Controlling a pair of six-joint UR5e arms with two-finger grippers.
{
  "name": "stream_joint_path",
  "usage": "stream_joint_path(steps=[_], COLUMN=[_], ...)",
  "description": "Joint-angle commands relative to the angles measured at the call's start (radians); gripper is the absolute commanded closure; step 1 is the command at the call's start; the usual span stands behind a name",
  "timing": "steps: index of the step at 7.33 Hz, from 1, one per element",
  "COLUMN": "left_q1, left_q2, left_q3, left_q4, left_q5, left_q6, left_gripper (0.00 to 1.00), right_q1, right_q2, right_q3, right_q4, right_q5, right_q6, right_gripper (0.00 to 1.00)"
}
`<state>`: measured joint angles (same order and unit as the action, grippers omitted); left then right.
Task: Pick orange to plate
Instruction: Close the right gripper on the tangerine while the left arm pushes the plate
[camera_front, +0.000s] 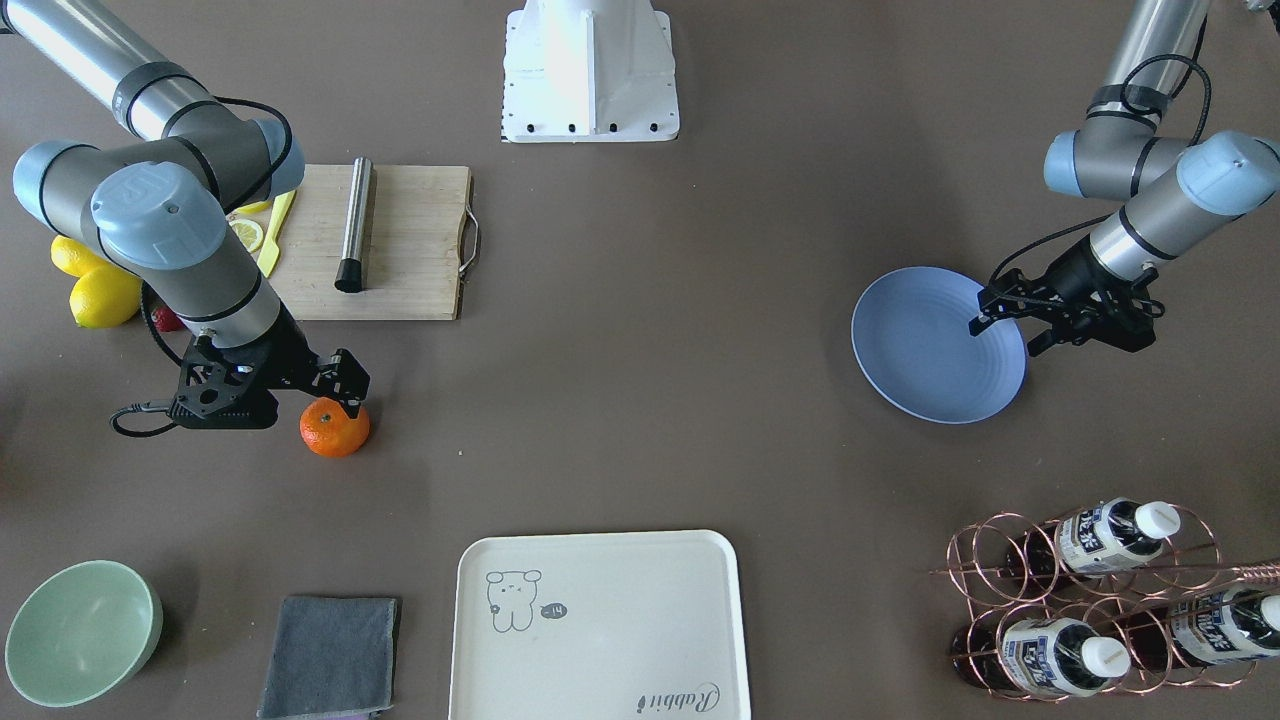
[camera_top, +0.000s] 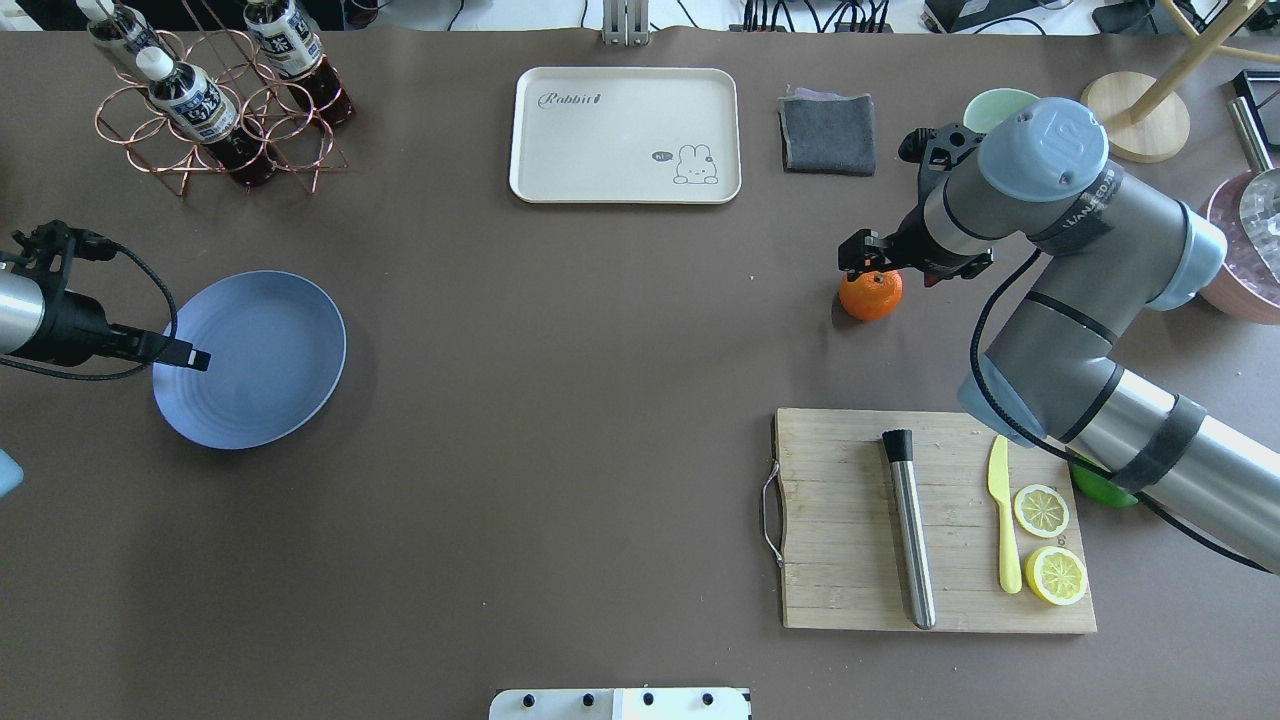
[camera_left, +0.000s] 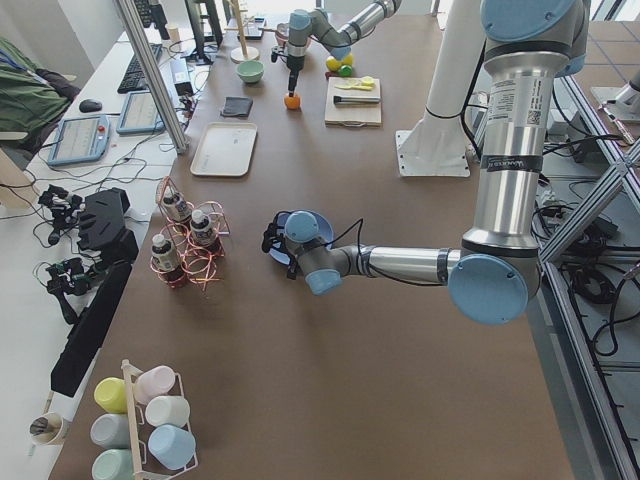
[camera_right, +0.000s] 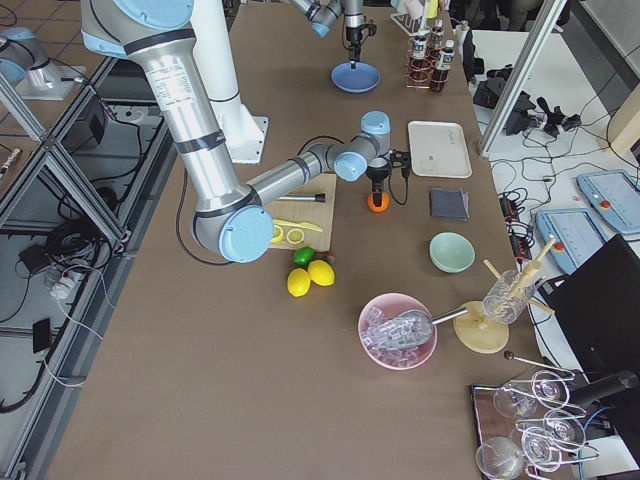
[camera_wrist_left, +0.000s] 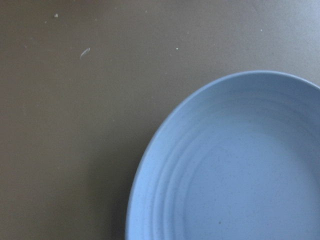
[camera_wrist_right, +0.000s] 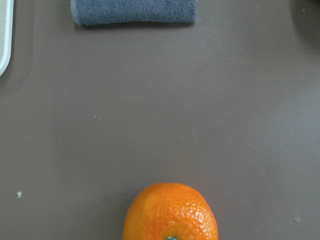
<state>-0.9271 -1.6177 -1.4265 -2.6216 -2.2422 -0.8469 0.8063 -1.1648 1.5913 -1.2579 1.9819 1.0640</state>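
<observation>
My right gripper grabs the orange (camera_front: 334, 428) around its rounded sides next, to move it to the plate (camera_front: 935, 345).
The orange (camera_front: 334, 428) lies on the brown table, between the wooden cutting board and the grey cloth; it also fills the bottom edge of the right wrist view (camera_wrist_right: 170, 212). My right gripper (camera_front: 342, 388) hovers just above it, fingers pointing down and open, one fingertip close over the fruit's top. Far across the table rests the blue-lavender plate (camera_front: 935, 345), with nothing on it. My left gripper (camera_front: 1005, 335) hangs open over the plate's rim on the robot's left side. The left wrist view shows only the plate (camera_wrist_left: 235, 170) and bare table.
A cutting board (camera_top: 850, 520) carries a steel tube (camera_top: 908, 525), a yellow knife and two lemon slices. Whole lemons (camera_front: 100, 295) lie beside the right arm. The cream tray (camera_front: 600, 625), grey cloth (camera_front: 330, 655), mint bowl (camera_front: 80, 630) and bottle rack (camera_front: 1090, 600) line the far edge.
</observation>
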Motion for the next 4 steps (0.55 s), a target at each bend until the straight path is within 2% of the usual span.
stream_joint_path(steps=[1, 4], left_q1=[0.001, 0.004], left_q2=[-0.001, -0.014], left_q3=[-0.006, -0.006], left_q4=[-0.003, 0.008], left_q5=[0.004, 0.001], left_q6=[-0.014, -0.035], left_gripper=[1.00, 1.00], right_q1=[0.001, 0.002], right_q2=[0.004, 0.007], right_q3=[-0.001, -0.004], right_q4=[0.000, -0.002], right_q5=[0.000, 0.000], right_q6=[0.005, 0.001], right_gripper=[0.00, 0.00])
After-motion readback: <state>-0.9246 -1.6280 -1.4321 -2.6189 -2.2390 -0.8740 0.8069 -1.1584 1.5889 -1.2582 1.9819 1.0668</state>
